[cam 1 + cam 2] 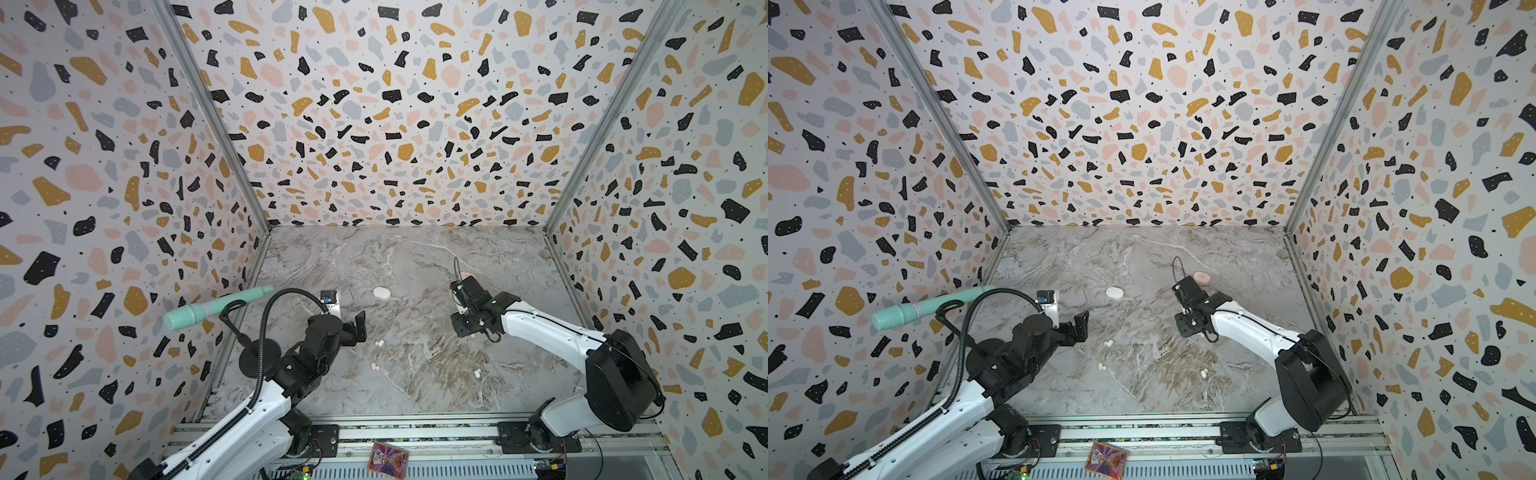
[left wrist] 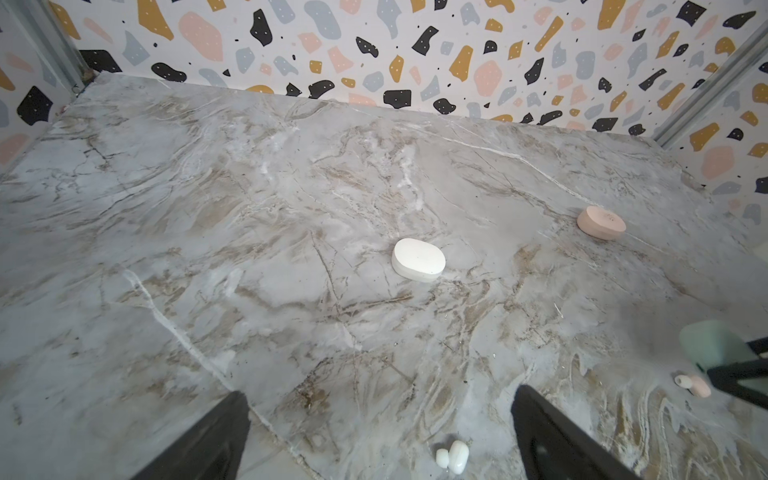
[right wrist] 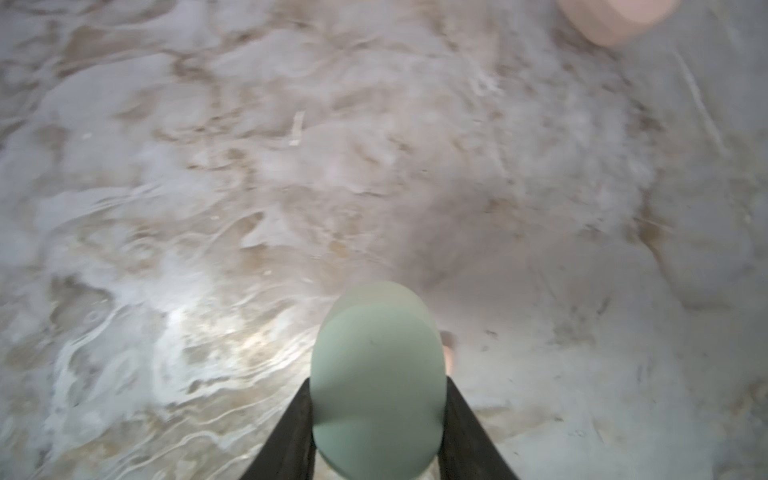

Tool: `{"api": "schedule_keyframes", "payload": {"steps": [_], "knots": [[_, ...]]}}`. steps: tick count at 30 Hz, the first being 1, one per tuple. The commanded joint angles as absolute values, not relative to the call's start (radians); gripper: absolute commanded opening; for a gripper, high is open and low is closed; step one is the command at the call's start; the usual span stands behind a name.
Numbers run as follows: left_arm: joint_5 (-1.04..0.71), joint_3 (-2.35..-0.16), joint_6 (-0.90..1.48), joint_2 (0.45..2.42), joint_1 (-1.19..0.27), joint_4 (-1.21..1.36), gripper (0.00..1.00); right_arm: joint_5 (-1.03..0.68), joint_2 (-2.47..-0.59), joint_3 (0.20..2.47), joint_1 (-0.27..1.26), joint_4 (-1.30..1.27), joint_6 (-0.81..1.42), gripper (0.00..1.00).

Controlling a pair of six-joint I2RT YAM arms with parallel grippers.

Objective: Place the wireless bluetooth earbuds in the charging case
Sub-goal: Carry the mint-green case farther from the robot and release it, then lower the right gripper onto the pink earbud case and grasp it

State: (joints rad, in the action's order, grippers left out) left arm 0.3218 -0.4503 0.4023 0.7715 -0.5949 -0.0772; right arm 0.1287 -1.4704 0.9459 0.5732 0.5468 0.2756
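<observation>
The lower edge of the charging case [image 3: 376, 374] between my fingers sticks out over a pink earbud, so it's too early to let go. My right gripper needs to keep holding the case while it moves about 13 cm to the right and about 5 cm down, and should release it only once it rests on open marble.
My right gripper [image 3: 379, 380] is shut on a pale mint charging case [image 3: 376, 374], held low over the marble table [image 1: 415, 374]. That case also shows in the left wrist view [image 2: 710, 345], with a pink earbud [image 2: 700, 385] lying beside it. In both top views the right gripper [image 1: 462, 305] [image 1: 1185, 306] hides the case. My left gripper [image 2: 380, 392] [image 1: 360, 330] is open, with a pair of white earbuds [image 2: 453, 457] [image 1: 379, 343] on the table between its fingers. More earbuds lie at the front: a pinkish pair [image 1: 375, 367] and a pale pair [image 1: 477, 372].
A closed white case [image 1: 381, 293] [image 2: 418, 259] sits mid-table. A closed pink case [image 1: 467, 274] [image 2: 601, 223] lies just beyond the right gripper. A mint microphone [image 1: 216, 307] on a black stand leans at the left wall. A card [image 1: 388, 459] lies on the front rail.
</observation>
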Motion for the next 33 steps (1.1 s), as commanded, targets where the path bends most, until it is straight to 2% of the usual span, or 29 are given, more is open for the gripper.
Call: {"api": "schedule_keyframes", "payload": {"steps": [1,9,15,17,20,23,28,33], "knots": [[0.278,-0.473,0.351,0.786,-0.589,-0.003,1.0,0.137,-1.449,0.905,0.471,0.589,0.285,0.31],[0.24,-0.46,0.334,0.81,-0.589,0.06,1.0,0.112,-1.526,0.899,0.299,0.608,0.305,0.31],[0.222,-0.492,0.305,0.833,-0.589,0.048,1.0,0.088,-1.577,0.848,0.258,0.578,0.346,0.33],[0.216,-0.501,0.304,0.834,-0.589,0.05,1.0,0.09,-1.584,0.848,0.258,0.588,0.359,0.41],[0.213,-0.506,0.307,0.841,-0.589,0.06,1.0,0.08,-1.546,0.87,0.258,0.61,0.377,0.63],[0.21,-0.511,0.308,0.854,-0.589,0.067,1.0,0.075,-1.508,0.952,0.258,0.653,0.386,0.74],[0.198,-0.525,0.285,0.883,-0.589,0.083,1.0,0.015,-1.55,1.131,0.258,0.684,0.39,0.84],[0.161,-0.519,0.276,0.898,-0.589,0.09,1.0,-0.017,-1.729,1.316,0.259,0.657,0.44,0.87]]}}
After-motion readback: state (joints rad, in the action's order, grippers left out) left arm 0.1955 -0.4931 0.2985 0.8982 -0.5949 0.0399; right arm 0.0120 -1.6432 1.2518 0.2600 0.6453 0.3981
